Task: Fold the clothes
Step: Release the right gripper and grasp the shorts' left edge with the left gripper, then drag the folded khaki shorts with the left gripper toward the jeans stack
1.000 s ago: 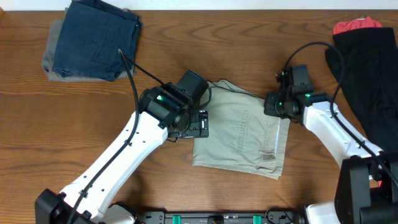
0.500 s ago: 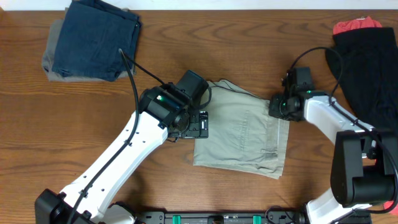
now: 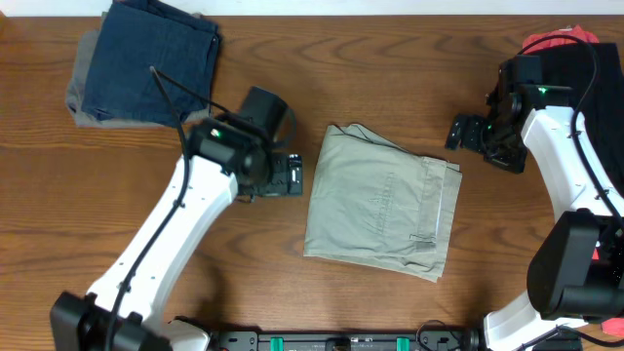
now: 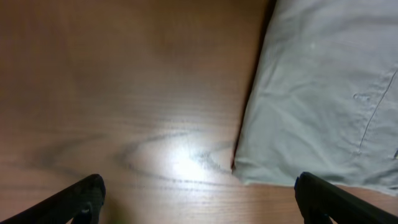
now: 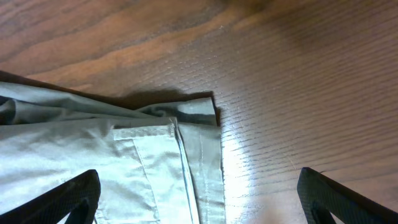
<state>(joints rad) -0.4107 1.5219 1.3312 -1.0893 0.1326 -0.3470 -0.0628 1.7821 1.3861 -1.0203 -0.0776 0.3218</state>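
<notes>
The folded khaki shorts need to lie flat on that stack, so my left gripper should next grab them by the side edge nearest the navy denim piece (image 4: 257, 89).
The khaki shorts (image 3: 380, 200) lie folded into a flat rectangle at the table's centre. My left gripper (image 3: 283, 177) hovers open just off their left edge, touching nothing. In the left wrist view the shorts (image 4: 323, 93) fill the right side, and the gripper (image 4: 199, 208) stands wide over bare wood. My right gripper (image 3: 468, 134) is open, up and to the right of the shorts' top right corner. In the right wrist view the shorts' corner (image 5: 112, 162) lies at lower left, and the empty gripper (image 5: 199, 208) spans the hem and the wood.
A folded navy denim piece (image 3: 146, 58) rests on a grey piece (image 3: 78, 97) at the back left. A black garment (image 3: 585, 88) with a red piece (image 3: 556, 39) above it lies along the right edge, under the right arm's cable.
The right gripper opened, let go of the shorts' right edge and drew back up and to the right. The left arm slid left, off the shorts. The shorts now lie uncovered.
</notes>
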